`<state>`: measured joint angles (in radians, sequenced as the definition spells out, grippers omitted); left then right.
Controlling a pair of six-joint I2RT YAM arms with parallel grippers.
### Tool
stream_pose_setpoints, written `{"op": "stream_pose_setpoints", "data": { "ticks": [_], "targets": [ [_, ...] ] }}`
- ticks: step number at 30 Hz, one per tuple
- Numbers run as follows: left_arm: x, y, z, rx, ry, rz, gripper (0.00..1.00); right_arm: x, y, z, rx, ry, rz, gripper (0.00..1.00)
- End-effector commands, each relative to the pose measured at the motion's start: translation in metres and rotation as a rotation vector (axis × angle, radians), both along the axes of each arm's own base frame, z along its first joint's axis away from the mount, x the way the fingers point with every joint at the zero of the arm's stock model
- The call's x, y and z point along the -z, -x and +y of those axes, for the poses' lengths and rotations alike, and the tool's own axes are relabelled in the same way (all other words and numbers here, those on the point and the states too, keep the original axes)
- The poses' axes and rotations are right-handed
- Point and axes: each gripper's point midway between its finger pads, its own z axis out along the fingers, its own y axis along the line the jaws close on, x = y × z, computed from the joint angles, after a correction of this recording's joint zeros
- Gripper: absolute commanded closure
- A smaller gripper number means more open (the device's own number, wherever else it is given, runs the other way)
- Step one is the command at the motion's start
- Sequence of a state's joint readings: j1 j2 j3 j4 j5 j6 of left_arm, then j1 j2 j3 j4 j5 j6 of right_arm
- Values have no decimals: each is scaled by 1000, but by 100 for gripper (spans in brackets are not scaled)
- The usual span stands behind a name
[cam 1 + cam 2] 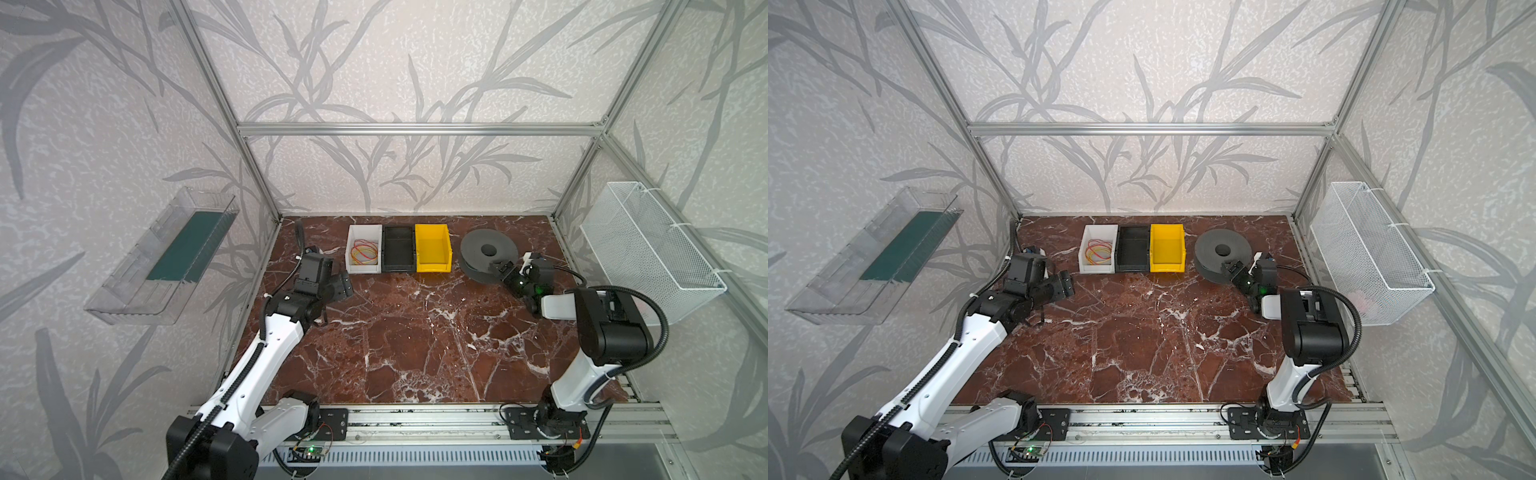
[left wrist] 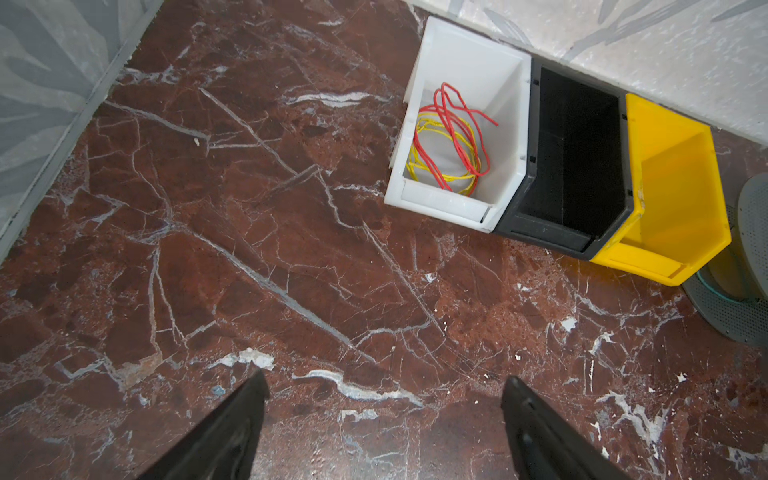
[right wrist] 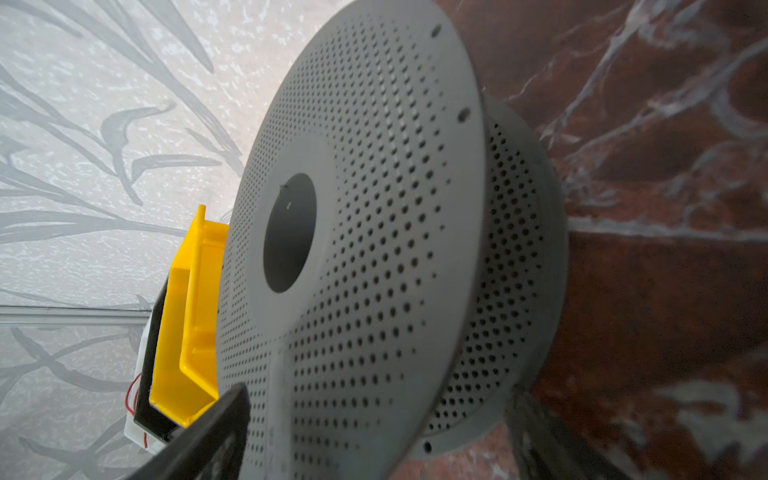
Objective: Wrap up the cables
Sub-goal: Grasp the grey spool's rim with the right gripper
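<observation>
My right gripper grabs the grey spool by its top disc's near rim [image 1: 488,271] [image 3: 425,400] next, to move it flat for wrapping the cables.
The cables, a thin red cable [image 2: 451,137] and a yellow one [image 2: 440,176], lie in loose loops inside a white bin [image 2: 457,45]; they show at the back of both top views [image 1: 365,251] [image 1: 1099,252]. My left gripper [image 1: 347,284] [image 1: 1066,284] [image 2: 384,380] hovers open over bare marble, left and in front of that bin, with nothing between its fingers. My right gripper [image 1: 500,268] [image 1: 1233,267] [image 3: 380,390] stands open at the near right edge of the grey perforated spool [image 1: 482,249] [image 3: 374,208], its fingers wide apart on either side of the rim.
A black bin [image 1: 398,249] and a yellow bin [image 1: 432,249] stand in a row right of the white one, with the spool beyond them. A wire basket [image 1: 648,249] hangs on the right wall and a clear tray [image 1: 166,257] on the left wall.
</observation>
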<state>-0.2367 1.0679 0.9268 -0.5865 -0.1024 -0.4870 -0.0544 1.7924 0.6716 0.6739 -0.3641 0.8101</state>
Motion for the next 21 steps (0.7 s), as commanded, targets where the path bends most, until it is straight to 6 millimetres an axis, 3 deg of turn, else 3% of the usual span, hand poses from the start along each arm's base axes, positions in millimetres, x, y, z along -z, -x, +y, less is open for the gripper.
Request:
{"op": "stream_pose_setpoints", "data": {
  "ticks": [1,11,18,21],
  "targets": [
    [-16,-4,-1,-8,9,-25,12,-24,-24,-2,14,-25,-114,12],
    [-16,-5,-6,-3,4,-4,13,-7,-37,-1,19,-58,-109,33],
    [-19,-3,-7,3,-7,2,13,5,-44,-1,30,-91,-107,57],
    [-22,-2,-9,13,-8,3,13,8,-46,0,37,-116,-116,77]
  ]
}}
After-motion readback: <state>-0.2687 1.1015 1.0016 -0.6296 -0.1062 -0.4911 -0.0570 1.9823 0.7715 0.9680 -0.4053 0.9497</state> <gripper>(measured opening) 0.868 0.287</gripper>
